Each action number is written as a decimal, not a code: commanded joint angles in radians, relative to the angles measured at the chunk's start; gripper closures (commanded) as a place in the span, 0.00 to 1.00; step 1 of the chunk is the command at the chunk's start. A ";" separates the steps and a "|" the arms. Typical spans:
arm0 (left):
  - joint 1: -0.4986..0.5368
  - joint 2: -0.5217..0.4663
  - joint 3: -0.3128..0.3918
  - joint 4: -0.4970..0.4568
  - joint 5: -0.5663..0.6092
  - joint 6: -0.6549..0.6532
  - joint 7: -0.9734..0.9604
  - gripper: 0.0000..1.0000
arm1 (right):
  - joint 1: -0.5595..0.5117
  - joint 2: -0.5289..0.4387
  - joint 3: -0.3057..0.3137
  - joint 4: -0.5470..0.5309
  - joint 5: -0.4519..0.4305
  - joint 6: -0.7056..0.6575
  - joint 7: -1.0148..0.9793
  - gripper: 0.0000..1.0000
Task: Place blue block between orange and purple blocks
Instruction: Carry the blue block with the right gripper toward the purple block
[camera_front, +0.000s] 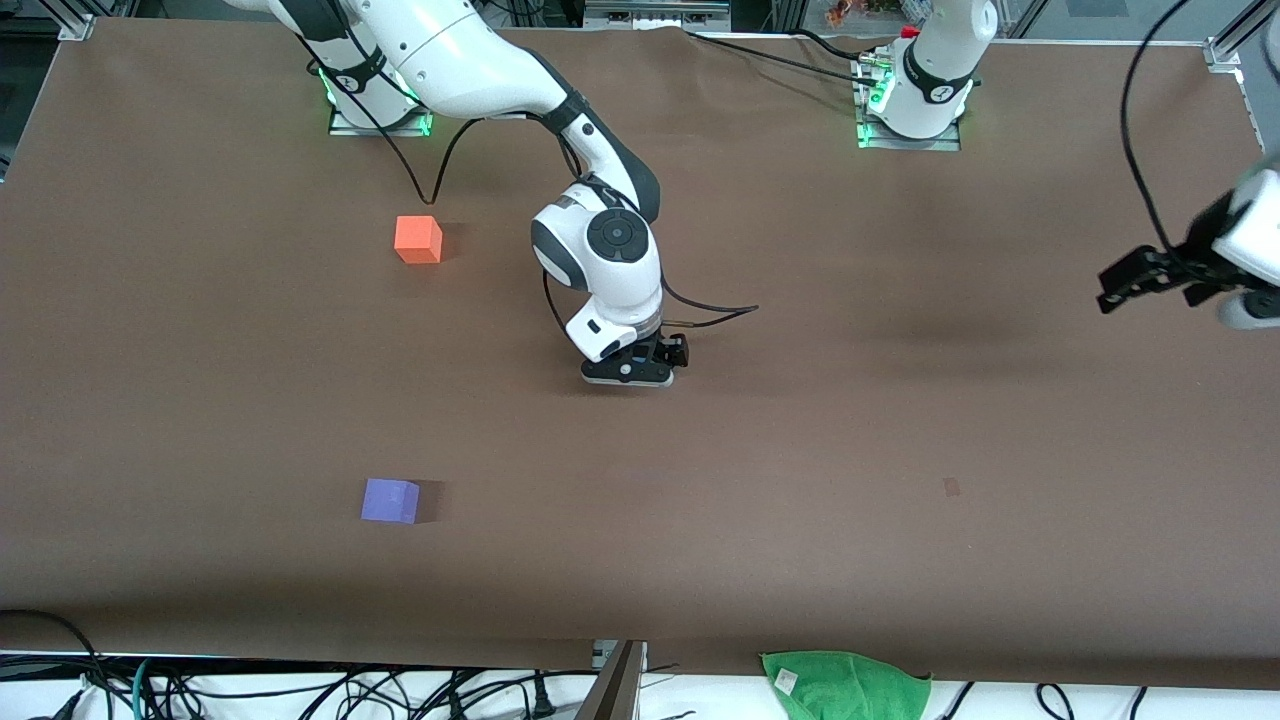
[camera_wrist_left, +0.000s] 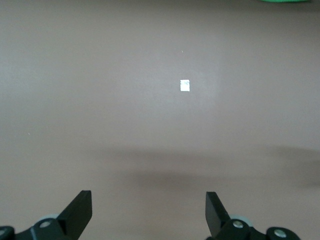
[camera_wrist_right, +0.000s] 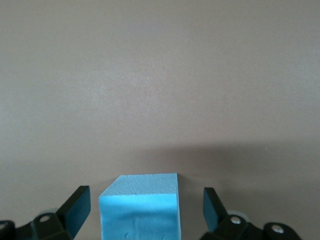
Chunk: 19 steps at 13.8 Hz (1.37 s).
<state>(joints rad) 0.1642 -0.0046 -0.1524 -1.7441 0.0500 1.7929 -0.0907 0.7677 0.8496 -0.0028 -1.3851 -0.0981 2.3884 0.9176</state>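
Note:
My right gripper needs to take the blue block (camera_wrist_right: 140, 210) by its opposite sides next, so that it can put the block between the orange and purple blocks.
The blue block (camera_wrist_right: 140, 210) sits on the brown table between the fingers of my right gripper (camera_wrist_right: 146, 195), which is open with a gap on each side of the block. In the front view that gripper (camera_front: 628, 378) is low over the table's middle and hides the block. The orange block (camera_front: 418, 240) lies toward the right arm's end, farther from the front camera. Nearer to the camera at that same end rests the purple block (camera_front: 390, 500). My left gripper (camera_front: 1120, 285) hangs open and empty over the left arm's end of the table, seen too in its own wrist view (camera_wrist_left: 148, 196).
A green cloth (camera_front: 845, 685) lies off the table's front edge. A small pale mark (camera_wrist_left: 185, 85) shows on the table under the left arm. A black cable (camera_front: 710, 315) trails from the right wrist.

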 joint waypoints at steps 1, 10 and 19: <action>-0.087 -0.041 0.083 -0.064 0.021 0.060 0.000 0.00 | 0.019 0.020 -0.011 0.015 -0.018 0.021 0.018 0.00; -0.077 -0.044 0.077 -0.026 0.007 -0.031 0.011 0.00 | 0.030 0.031 -0.011 0.015 -0.011 0.025 0.018 0.46; -0.081 -0.019 0.076 0.018 0.004 -0.033 -0.003 0.00 | -0.024 -0.033 -0.008 0.015 -0.005 -0.038 -0.023 0.75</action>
<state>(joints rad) 0.0927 -0.0378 -0.0813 -1.7551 0.0500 1.7692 -0.0921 0.7772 0.8633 -0.0176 -1.3652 -0.0985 2.4009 0.9165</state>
